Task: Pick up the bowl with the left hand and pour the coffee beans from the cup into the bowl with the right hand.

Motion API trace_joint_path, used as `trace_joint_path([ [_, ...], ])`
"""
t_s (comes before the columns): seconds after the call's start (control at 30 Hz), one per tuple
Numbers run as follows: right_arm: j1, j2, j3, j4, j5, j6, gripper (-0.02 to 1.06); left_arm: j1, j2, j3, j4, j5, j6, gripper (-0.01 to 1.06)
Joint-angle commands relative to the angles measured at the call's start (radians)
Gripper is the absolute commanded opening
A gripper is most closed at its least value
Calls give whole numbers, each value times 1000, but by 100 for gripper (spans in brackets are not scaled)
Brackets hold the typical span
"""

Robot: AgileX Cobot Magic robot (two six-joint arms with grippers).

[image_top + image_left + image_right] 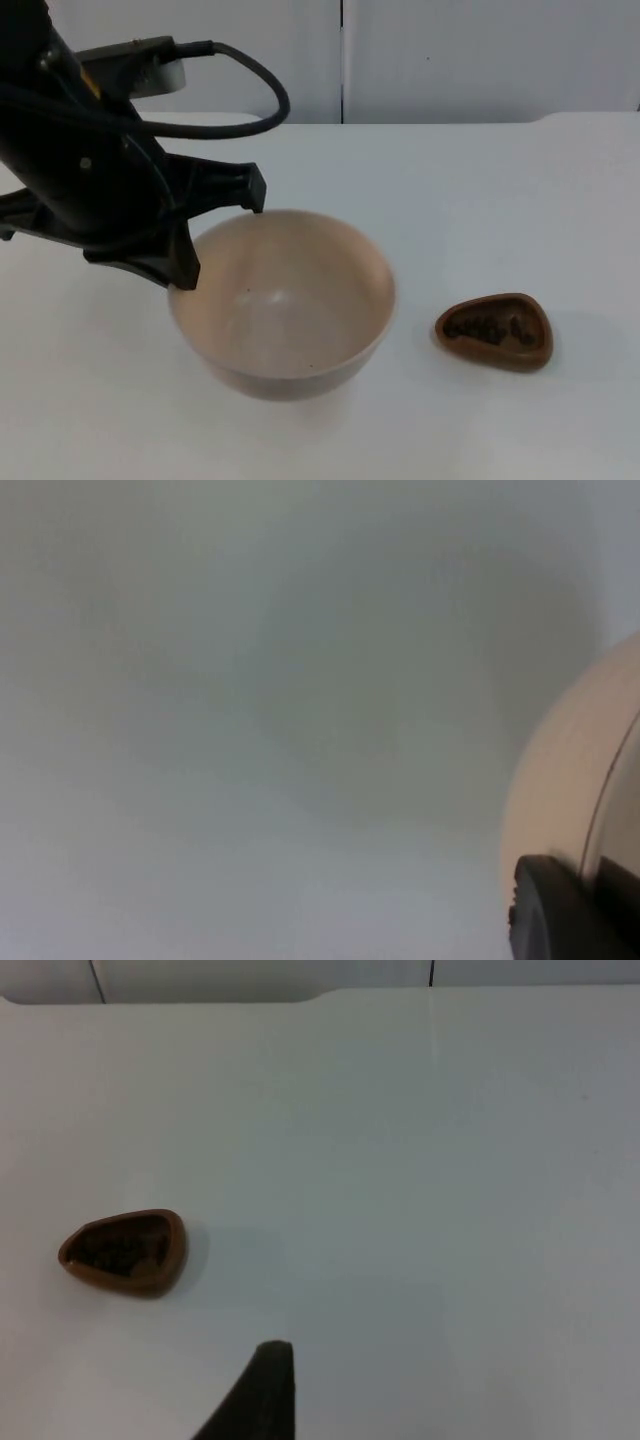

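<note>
My left gripper already holds the beige bowl by its thin rim (pixel 186 290), since the bowl's opening (pixel 290 285) spreads far wider than the fingers.
A wide beige bowl (pixel 290 310) is held above the white table, left of centre. My left gripper (pixel 220 235) holds the bowl by its left rear rim, with the thin rim pinched between the fingertips. In the left wrist view a black fingertip (pixel 565 910) sits right beside the bowl's outer wall (pixel 560 790). A small brown cup (pixel 494 331) with dark coffee beans inside rests to the right of the bowl. My right gripper (pixel 268 1400) waits well back from the cup (pixel 125 1250).
The white table (pixel 480 200) ends at a grey partition wall (pixel 480 50) behind. Open table surface lies between the bowl and the cup and all around the cup.
</note>
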Motion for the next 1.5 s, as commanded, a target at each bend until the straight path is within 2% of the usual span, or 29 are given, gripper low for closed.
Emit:
trace_joint_path([
  [0.0, -6, -4, 3, 3, -6, -1, 105, 3, -16, 0, -19, -9, -8, 0],
  [0.73, -6, -4, 1, 16, -9, 1, 105, 3, -16, 0, -64, -1, -8, 0],
  [0.87, -6, 14, -11, 43, 5, 1, 105, 3, -16, 0, -80, 1, -8, 0],
  [1.07, -6, 218, -75, 43, -1, 10, 105, 3, -16, 0, -83, 1, -8, 0],
  [1.3, -6, 552, -210, 47, -103, 7, 105, 3, -16, 0, -91, 1, -8, 0],
  [1.47, -6, 731, -307, 93, -100, -32, 105, 3, -16, 0, -91, 1, -8, 0],
])
